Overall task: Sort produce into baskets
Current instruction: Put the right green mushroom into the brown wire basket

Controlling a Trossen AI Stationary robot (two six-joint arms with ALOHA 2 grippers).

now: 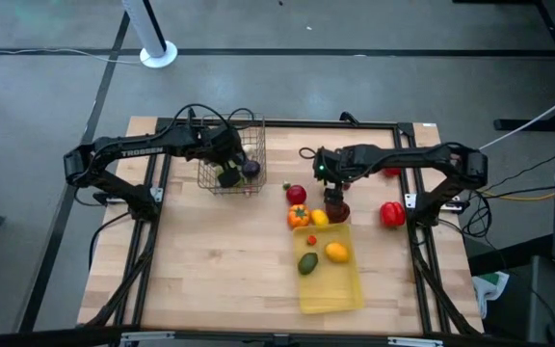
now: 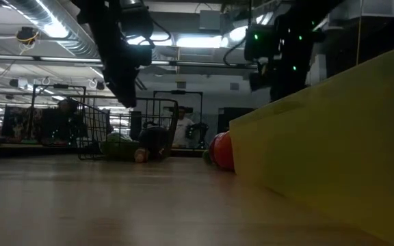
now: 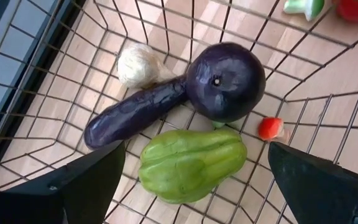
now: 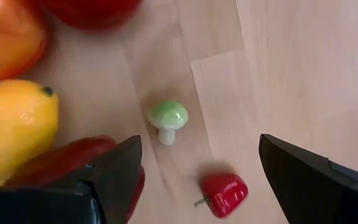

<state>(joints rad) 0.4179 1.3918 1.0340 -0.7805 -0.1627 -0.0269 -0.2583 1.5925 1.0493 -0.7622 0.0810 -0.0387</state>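
My right gripper should lower about 5 cm toward the green mushroom (image 4: 168,120) before it closes on the mushroom. Bare wood still shows between my fingers and the mushroom in the right wrist view.
The wire-mesh basket (image 1: 231,159) stands at the far left and holds a purple eggplant (image 3: 135,112), a round purple piece (image 3: 225,81), a whitish garlic (image 3: 137,62), a green chayote (image 3: 191,163) and a small red piece (image 3: 270,128). My left gripper (image 3: 196,149) hangs open and empty over them. The yellow tray (image 1: 335,289) at the near middle holds a green, an orange-yellow and a small red piece. My right gripper (image 4: 197,180) is open just beyond the tray's far end (image 1: 333,198), above a green mushroom (image 4: 168,120) and a small red pepper (image 4: 224,194). My right gripper has one finger (image 4: 114,174) right beside a dark red piece (image 4: 67,160) that lies on the table. I cannot tell whether the finger touches it. My left gripper touches nothing.
Loose produce lies on the table near my right gripper: a red apple (image 1: 297,194), an orange pepper (image 1: 299,216), a yellow lemon (image 1: 319,218), a red pepper (image 1: 391,213). A black frame runs along the table's edges. A person stands in the room beyond (image 2: 181,126).
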